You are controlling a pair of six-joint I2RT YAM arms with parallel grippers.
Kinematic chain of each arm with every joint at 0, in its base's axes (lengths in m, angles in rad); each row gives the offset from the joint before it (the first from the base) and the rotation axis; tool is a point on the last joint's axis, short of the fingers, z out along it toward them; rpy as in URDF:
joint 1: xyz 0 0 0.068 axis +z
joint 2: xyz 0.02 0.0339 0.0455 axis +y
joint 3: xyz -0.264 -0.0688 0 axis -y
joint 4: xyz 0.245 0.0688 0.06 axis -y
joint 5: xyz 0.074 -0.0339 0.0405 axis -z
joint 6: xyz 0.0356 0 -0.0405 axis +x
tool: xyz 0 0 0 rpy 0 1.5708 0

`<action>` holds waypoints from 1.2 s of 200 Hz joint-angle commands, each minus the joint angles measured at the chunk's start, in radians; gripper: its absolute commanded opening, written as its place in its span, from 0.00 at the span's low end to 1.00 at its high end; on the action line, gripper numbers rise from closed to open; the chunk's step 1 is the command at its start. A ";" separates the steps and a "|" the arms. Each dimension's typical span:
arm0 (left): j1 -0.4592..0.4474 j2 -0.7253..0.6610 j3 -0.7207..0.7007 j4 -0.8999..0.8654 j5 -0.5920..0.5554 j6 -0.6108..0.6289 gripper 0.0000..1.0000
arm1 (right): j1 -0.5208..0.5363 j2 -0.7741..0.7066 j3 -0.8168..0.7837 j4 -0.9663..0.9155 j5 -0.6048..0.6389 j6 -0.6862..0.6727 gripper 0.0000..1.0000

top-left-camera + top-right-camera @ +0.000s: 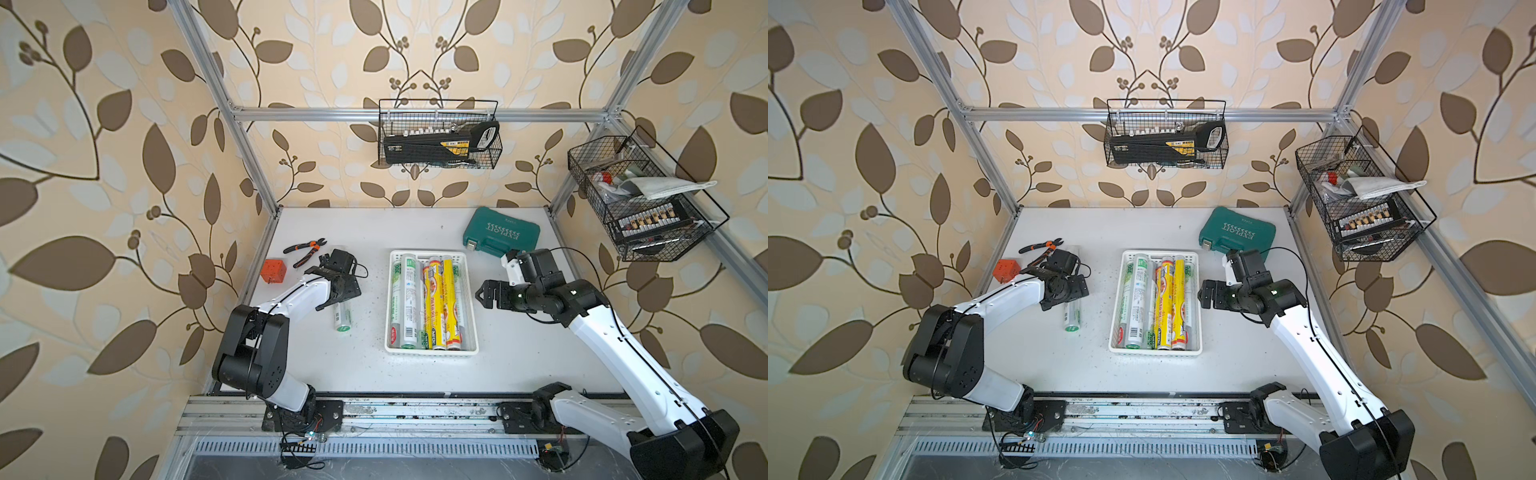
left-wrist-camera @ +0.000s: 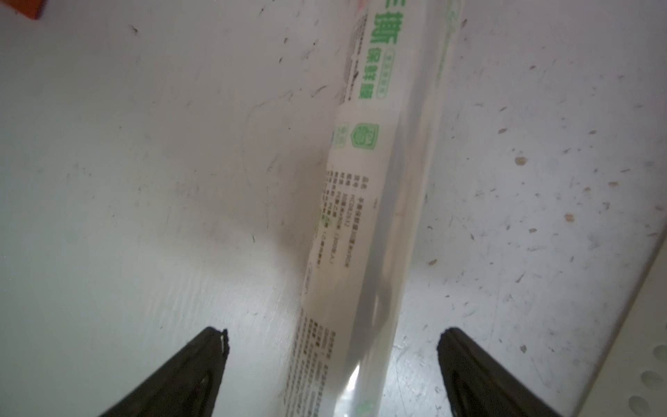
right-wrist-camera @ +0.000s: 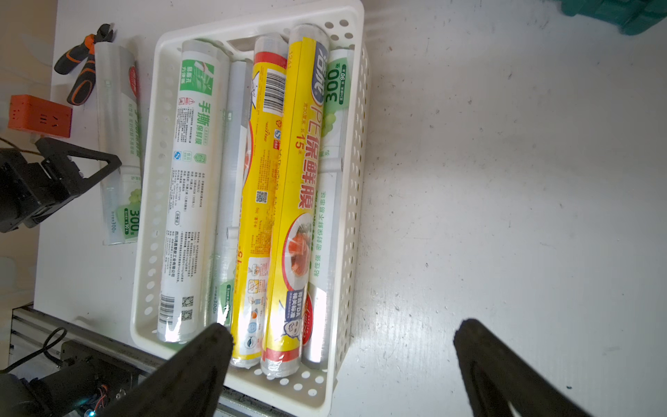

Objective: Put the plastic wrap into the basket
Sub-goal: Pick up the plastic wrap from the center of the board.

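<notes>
The roll of plastic wrap (image 1: 343, 318) needs to be laid lengthwise into the basket. My left gripper should pick it up across its middle next.
One white-and-green roll of plastic wrap (image 1: 343, 318) (image 1: 1072, 319) lies on the table left of the basket. My left gripper (image 2: 332, 339) (image 1: 338, 300) hangs low over it, open. The roll (image 2: 361, 216) runs between the two fingers with a gap on each side. The white lattice basket (image 1: 432, 352) (image 1: 1155, 352) (image 3: 357, 173) sits mid-table and holds several rolls, white-green (image 1: 406, 299) and yellow (image 1: 441, 299) (image 3: 299, 187). My right gripper (image 1: 478, 294) (image 3: 343, 335) is open and empty, above the table beside the basket's right wall.
An orange cube socket (image 1: 273, 271) and orange-handled pliers (image 1: 305, 250) lie at the back left, near the loose roll's far end. A green tool case (image 1: 500, 233) sits at the back right. Two black wire baskets (image 1: 438, 137) (image 1: 640, 199) hang on the frame.
</notes>
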 commanded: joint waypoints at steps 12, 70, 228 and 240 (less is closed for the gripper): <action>0.038 0.056 0.017 0.058 0.055 0.083 0.92 | -0.004 -0.004 -0.006 -0.014 -0.011 -0.013 0.99; 0.084 0.171 0.085 0.086 0.119 0.139 0.81 | -0.004 0.001 -0.006 -0.024 -0.010 -0.016 0.99; 0.079 0.151 0.247 -0.041 0.130 0.139 0.45 | -0.003 0.016 -0.001 -0.045 -0.003 -0.021 0.99; 0.064 0.105 0.265 -0.083 0.141 0.122 0.45 | -0.004 0.017 -0.002 -0.043 -0.002 -0.021 0.99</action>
